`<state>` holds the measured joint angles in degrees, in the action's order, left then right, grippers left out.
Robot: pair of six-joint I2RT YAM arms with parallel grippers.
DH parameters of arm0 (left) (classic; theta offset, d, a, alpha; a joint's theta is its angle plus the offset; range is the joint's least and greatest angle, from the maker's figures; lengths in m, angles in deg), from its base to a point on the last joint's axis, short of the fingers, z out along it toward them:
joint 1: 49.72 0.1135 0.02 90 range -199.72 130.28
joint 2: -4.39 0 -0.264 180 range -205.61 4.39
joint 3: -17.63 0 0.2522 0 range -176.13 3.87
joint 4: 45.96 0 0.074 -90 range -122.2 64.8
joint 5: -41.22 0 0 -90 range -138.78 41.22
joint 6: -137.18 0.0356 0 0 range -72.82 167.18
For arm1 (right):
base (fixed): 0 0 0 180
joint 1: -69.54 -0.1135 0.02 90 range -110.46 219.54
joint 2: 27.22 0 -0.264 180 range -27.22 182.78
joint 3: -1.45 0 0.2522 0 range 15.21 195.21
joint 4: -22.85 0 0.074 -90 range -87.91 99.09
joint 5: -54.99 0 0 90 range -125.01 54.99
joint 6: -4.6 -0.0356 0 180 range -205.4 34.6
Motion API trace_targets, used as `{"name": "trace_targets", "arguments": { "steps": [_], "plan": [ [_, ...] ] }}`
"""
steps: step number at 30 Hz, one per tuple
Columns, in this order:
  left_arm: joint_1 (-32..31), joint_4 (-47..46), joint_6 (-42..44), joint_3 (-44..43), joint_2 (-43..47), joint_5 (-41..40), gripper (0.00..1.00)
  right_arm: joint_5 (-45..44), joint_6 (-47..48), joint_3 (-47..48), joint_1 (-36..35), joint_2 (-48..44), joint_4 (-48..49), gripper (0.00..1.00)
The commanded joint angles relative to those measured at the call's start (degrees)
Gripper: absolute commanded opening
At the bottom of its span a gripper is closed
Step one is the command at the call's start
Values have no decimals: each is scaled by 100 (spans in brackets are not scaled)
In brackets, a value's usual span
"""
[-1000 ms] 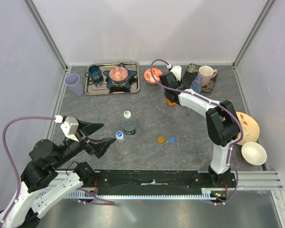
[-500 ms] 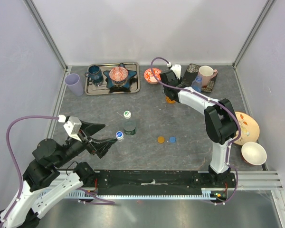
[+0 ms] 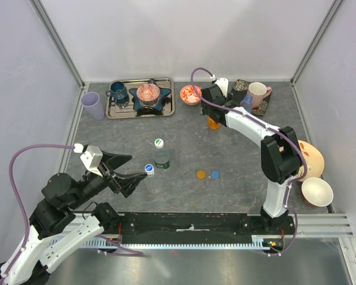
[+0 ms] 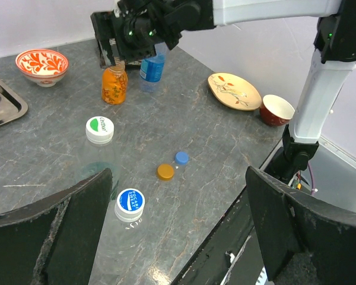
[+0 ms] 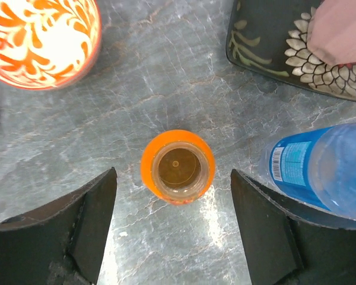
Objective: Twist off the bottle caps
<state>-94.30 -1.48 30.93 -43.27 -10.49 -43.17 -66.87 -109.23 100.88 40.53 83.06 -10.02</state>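
I will next pick up the clear bottle by its white-and-green cap [image 3: 159, 143] with my right gripper, so that its body stays free for my left gripper to grab for unscrewing.
An orange bottle [image 5: 177, 167] stands uncapped, its open mouth straight below my right gripper [image 5: 173, 178]. That gripper is open, one finger on each side of the bottle and clear of it. A blue bottle [image 5: 320, 172] stands just to the right. The orange cap [image 3: 201, 174] and the blue cap [image 3: 215, 174] lie loose on the table. Two clear bottles stand at centre left, one with a white-and-green cap [image 4: 99, 129], one with a white-and-blue cap [image 4: 130, 202]. My left gripper [image 4: 178, 190] hangs wide open and holds nothing, with the white-and-blue cap near its left finger.
A red patterned bowl [image 5: 41, 35] and a dark plate [image 5: 267, 41] with a pink mug [image 3: 258, 93] flank the orange bottle. A metal tray [image 3: 166, 110] and a lilac cup [image 3: 93, 105] are at the back left. A cream plate [image 3: 311, 159] and a white bowl [image 3: 317, 191] sit at the right edge.
My right gripper has opened and lifted slightly off the orange bottle. The left arm has hardly moved.
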Motion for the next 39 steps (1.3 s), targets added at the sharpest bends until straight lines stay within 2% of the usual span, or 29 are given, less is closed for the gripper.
{"name": "trace_targets", "arguments": {
  "steps": [1, 3, 4, 8, 13, 19, 33, 39],
  "plan": [
    [10, -180, -124, 20, 46, -33, 100, 301, -297, 451, -25, -954, -48, 84],
    [10, -189, -141, 64, 63, -112, 100, 591, -393, 425, -104, -1420, 4, 84],
    [10, -180, -159, 81, 72, -243, 100, 1150, -368, 294, -235, -1587, 91, 83],
    [10, -163, -282, 230, 151, -796, 100, 2339, 1, -15, -867, -2281, 418, 82],
    [10, -136, -396, 293, 309, -1456, 100, 2246, 520, -269, -2176, -2537, 110, 84],
    [10, -128, -475, 293, 371, -1651, 99, 1903, 599, -490, -2775, -2591, 74, 85],
    [10, -22, -572, 301, 450, -1536, 99, 1788, 547, -217, -3066, -1879, 197, 89],
    [10, 22, -607, 336, 520, -1545, 99, 1744, 520, -252, -3084, -1624, 206, 85]
  ]
}}
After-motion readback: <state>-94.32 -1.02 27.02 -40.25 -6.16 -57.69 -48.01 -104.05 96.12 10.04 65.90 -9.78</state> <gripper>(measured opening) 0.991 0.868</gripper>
